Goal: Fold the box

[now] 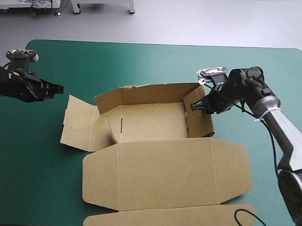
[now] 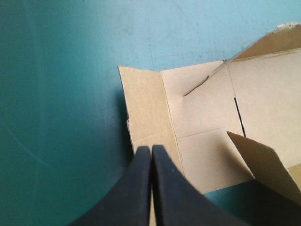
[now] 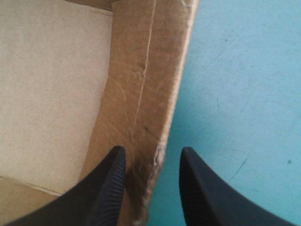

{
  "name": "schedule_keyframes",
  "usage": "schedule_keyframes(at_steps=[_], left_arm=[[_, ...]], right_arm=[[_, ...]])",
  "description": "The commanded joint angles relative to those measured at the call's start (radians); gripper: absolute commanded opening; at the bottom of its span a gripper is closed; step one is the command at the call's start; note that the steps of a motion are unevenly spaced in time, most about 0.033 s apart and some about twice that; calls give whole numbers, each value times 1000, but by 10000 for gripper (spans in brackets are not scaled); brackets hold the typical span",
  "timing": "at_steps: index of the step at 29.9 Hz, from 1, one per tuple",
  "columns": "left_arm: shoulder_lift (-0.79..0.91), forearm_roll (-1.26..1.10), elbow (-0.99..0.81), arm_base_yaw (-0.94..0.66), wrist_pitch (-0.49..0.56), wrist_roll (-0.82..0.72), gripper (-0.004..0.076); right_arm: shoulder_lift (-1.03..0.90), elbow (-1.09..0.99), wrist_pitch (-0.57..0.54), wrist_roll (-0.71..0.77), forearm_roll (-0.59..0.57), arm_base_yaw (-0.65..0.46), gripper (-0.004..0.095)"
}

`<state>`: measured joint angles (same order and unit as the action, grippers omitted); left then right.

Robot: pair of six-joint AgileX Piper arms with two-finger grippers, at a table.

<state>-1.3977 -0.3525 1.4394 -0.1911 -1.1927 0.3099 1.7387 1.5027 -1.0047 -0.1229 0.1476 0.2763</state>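
Note:
My right gripper takes hold of the box's standing side by its upper edge next, to keep the box point(image 1: 155, 124) steady for folding.
The brown box point(image 1: 155, 124) lies mid-table as an open tray. Its back and right walls stand up, and its left flap point(image 1: 77, 124) lies flat on the cover. The lid point(image 1: 168, 173) is spread flat toward the front edge. My right gripper point(image 1: 196, 107) is open at the top of the right wall point(image 3: 141, 89). The wall's upper edge stands between its fingers point(image 3: 109, 174), one inside the tray and one outside. My left gripper point(image 1: 60, 88) is shut and holds nothing, hovering to the left of the flap. In its own view the gripper point(image 2: 151, 149) points over the flap point(image 2: 150, 106).
The teal-green cover point(image 1: 30, 152) shows around the box, widest at the left and right. The lid's front flap point(image 1: 175, 219) reaches the table's front edge.

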Motion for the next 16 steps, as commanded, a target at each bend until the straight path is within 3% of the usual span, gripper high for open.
schedule_keyframes(at_steps=[1, 9, 11, 14, 16], left_arm=[[29, -33, 27, -1, 28, 0, -9], [29, -33, 27, -1, 25, 0, -9], [29, -33, 27, -1, 25, 0, -9], [27, -32, 27, -1, 12, 0, -9], [26, -21, 27, -1, 13, 0, -9]], right_arm=[[-3, 20, 44, -23, 11, -2, 351], [94, 20, 31, -52, 52, -2, 321], [108, 20, 29, -62, 85, -2, 219], [109, 25, 37, -66, 114, -2, -16], [109, 41, 24, -64, 118, -2, -14]])
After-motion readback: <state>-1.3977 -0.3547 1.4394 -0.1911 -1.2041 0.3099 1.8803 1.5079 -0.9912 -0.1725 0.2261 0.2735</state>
